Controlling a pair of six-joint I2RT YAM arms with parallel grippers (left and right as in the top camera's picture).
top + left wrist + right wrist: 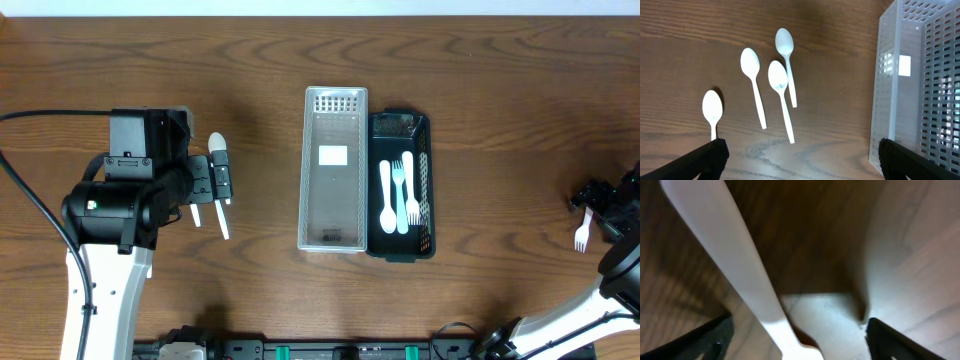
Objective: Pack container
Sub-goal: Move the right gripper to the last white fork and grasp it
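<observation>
My right gripper closes on the white fork now, since the gripper's fingers meet their shadows on the table, on either side of the fork's handle.
Several white plastic spoons lie loose on the wood table, seen in the left wrist view. My left gripper hovers open and empty just short of their handle ends; overhead it sits over the spoons. A clear slotted container stands mid-table, empty; its wall shows in the left wrist view. Beside it a black slotted tray holds white cutlery. My right gripper is at the far right, open, its fingers either side of a white fork lying on the table.
The clear container and black tray stand side by side, touching, in the middle. The table's far edge runs along the top of the overhead view. Black cables trail at the left edge by the left arm.
</observation>
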